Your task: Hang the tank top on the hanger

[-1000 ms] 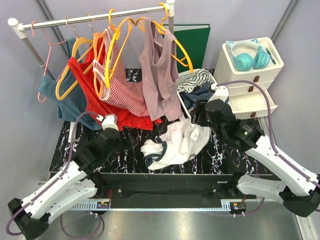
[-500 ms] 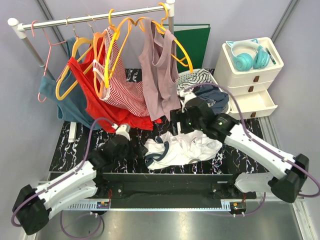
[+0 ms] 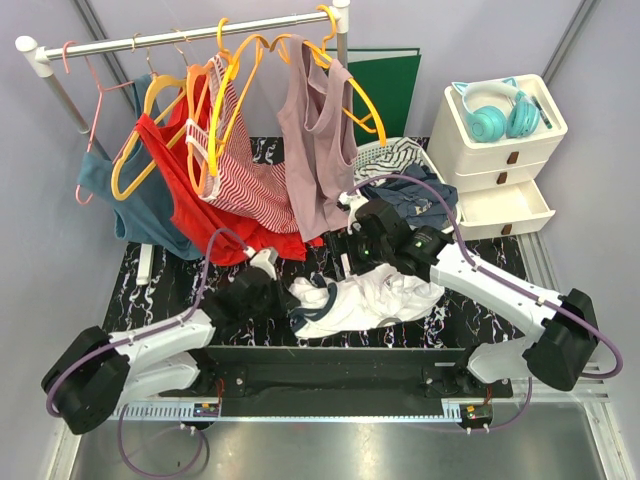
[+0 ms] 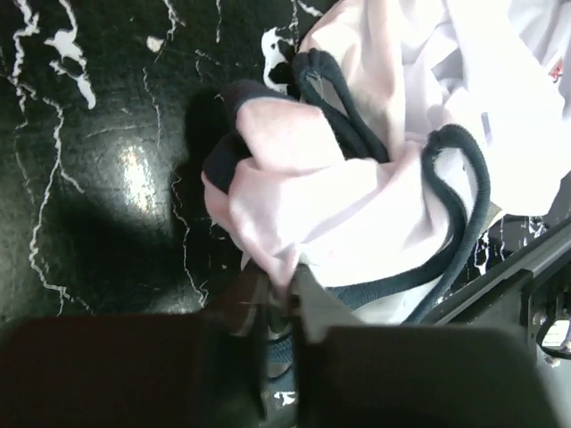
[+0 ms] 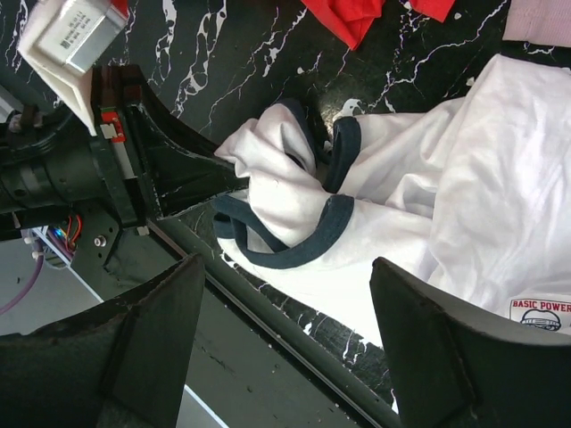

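Observation:
My right gripper is to take hold of the tank top by a navy-trimmed strap [image 3: 328, 300] [image 5: 326, 228] next, so the body of the tank top can be spread out on the table.
The tank top [image 3: 375, 293], white with navy trim, lies crumpled on the black marbled table [image 3: 170, 285]. My left gripper [image 3: 290, 300] sits at its left end. In the left wrist view that gripper [image 4: 285, 299] is shut on a fold of the white tank top [image 4: 357, 205] beside a navy strap. My right gripper [image 3: 355, 265] hovers over the top's back edge. In the right wrist view it [image 5: 285, 343] stands open above the bunched tank top [image 5: 446, 214], holding nothing. Several orange-yellow hangers hang on the rail, one hanger [image 3: 218, 110] at its middle.
The rail [image 3: 190, 35] carries a red top [image 3: 190, 200], a striped top [image 3: 245, 170], a mauve tank top [image 3: 320, 150] and a pink wire hanger [image 3: 95, 110]. A basket of clothes [image 3: 400, 175] and white drawers with headphones [image 3: 500, 130] stand at the back right.
My left gripper slid right to the tank top's left end and shut on the fabric. My right arm swung left and lower over the top, its jaws a little wider.

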Robot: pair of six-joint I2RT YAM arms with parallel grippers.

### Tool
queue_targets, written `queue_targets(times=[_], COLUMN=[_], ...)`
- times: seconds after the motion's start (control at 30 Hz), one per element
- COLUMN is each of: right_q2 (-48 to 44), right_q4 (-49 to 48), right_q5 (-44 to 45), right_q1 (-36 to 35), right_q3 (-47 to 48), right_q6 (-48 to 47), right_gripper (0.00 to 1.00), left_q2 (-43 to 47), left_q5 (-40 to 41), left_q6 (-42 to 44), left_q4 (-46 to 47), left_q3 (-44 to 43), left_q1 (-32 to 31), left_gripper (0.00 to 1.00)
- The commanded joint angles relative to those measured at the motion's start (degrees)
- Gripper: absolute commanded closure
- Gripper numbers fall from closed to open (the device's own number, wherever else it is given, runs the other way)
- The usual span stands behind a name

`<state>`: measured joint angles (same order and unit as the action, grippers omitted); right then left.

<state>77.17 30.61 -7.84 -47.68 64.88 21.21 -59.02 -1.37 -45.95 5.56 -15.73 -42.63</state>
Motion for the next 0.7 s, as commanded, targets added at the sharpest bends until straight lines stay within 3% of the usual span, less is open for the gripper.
queue_targets(times=[0.0,0.13,0.23,0.37,0.5,0.53,0.57,0.67], right_q2=[-1.84,-2.55,-3.42,-5.79,-9.91,-10.71,-11.68,-15.20], right_q4=[-2.40,-2.22,-1.52,0.50,4.10,5.50,6.12,7.18], right_q5=[0.62,3.26,7.56,18.98,27.42,29.78,30.77,32.45], right_q1=[-0.04,-0.04,0.04,0.04,0.22,0.22,0.22,0.31], right_q3=[0.59,1.47,2.09,1.92,-0.36,-0.89,-1.51,-3.71], right_q6=[-0.12,0.76,1.73,3.05,6.03,7.51,8.31,9.11], right_gripper=[0.18,0.17,0.16,0.14,0.12,0.12,0.11,0.11], left_q2=[2.50,8.92,9.90,3.50,-9.04,-11.09,-13.29,-18.31], left_q5=[4.41,16.45,18.32,16.75,15.35,14.56,13.59,10.77], left_q6=[5.25,14.29,22.12,27.31,26.97,26.80,26.79,25.39], left_q4=[-6.50,-22.24,-28.49,-32.45,-31.67,-30.80,-30.27,-28.86], left_q3=[-8.95,-21.25,-30.92,-39.10,-42.71,-44.64,-45.79,-48.69], left_q1=[-0.17,-0.26,-0.70,-3.68,-14.89,-16.85,-18.70,-23.80], left_gripper=[1.00,1.00,1.00,1.00,0.97,0.91,0.79,0.29])
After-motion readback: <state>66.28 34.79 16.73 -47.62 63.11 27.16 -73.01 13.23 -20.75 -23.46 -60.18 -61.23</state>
